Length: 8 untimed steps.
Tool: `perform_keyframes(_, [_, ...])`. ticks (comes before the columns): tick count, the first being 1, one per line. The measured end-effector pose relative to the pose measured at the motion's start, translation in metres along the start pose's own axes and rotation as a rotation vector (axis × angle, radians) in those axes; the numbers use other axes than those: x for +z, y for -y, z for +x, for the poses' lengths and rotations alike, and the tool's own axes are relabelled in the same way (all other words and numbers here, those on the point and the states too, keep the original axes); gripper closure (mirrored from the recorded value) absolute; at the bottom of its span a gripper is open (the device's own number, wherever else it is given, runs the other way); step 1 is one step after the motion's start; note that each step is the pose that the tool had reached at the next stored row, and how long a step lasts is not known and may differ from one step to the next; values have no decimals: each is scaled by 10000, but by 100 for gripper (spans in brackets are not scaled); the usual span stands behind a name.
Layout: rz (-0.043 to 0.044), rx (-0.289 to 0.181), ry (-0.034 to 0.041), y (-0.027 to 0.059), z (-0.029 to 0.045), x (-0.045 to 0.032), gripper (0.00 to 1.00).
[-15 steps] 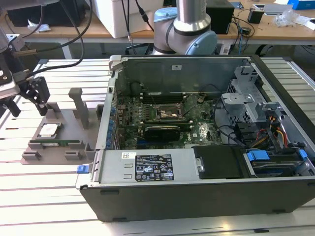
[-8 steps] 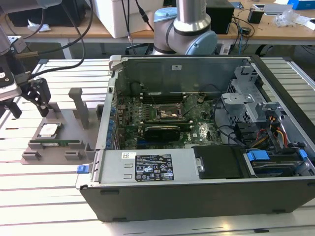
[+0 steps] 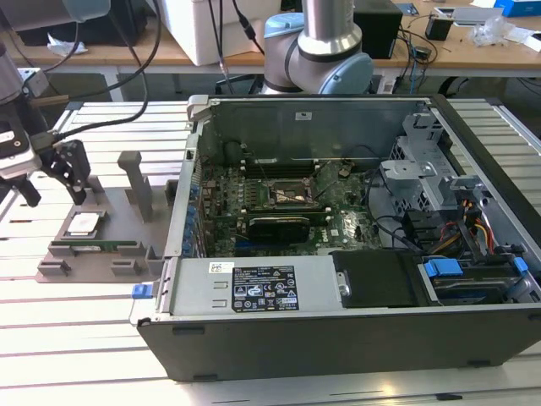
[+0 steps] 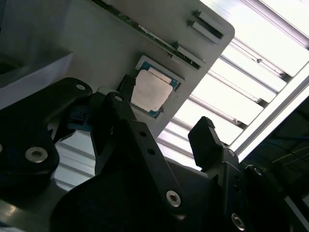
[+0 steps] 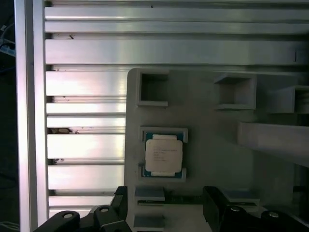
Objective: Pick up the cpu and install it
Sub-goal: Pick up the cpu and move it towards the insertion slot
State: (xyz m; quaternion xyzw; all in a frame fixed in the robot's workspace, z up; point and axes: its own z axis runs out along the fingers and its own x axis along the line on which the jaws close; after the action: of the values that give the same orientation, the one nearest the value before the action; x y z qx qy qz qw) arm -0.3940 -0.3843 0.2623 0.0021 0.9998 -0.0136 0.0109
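Grey tray brackets hug the cpu (image 3: 84, 224) at its ends. The gripper grabs the cpu by its open side edges between the brackets next.
The cpu (image 3: 84, 224) is a small square chip with a silver top and green edge. It lies flat in a recess of the grey holder tray (image 3: 127, 254) at the exterior view's left, outside the computer case. My gripper (image 3: 56, 200) hangs just above and beside it, open, with nothing between its black fingers (image 3: 74, 172). In both wrist views the cpu (image 4: 152, 91) (image 5: 164, 154) sits free in its recess, beyond the gripper (image 4: 161, 128) (image 5: 166, 199). The silver metal socket frame (image 3: 292, 196) sits on the motherboard inside the case.
The open computer case (image 3: 355, 338) fills the exterior view's middle and right, with a power supply (image 3: 254, 286) and drive cages (image 3: 439, 186) inside. A grey upright post (image 3: 135, 182) rises from the tray near the gripper. A green memory stick (image 3: 97, 247) lies in a tray slot. The table is slatted aluminium (image 3: 76, 338).
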Motion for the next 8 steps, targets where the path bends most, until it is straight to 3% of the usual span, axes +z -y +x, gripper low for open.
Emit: perform_keyframes(8, [20, -28, 1, -70, -46, 154, 28])
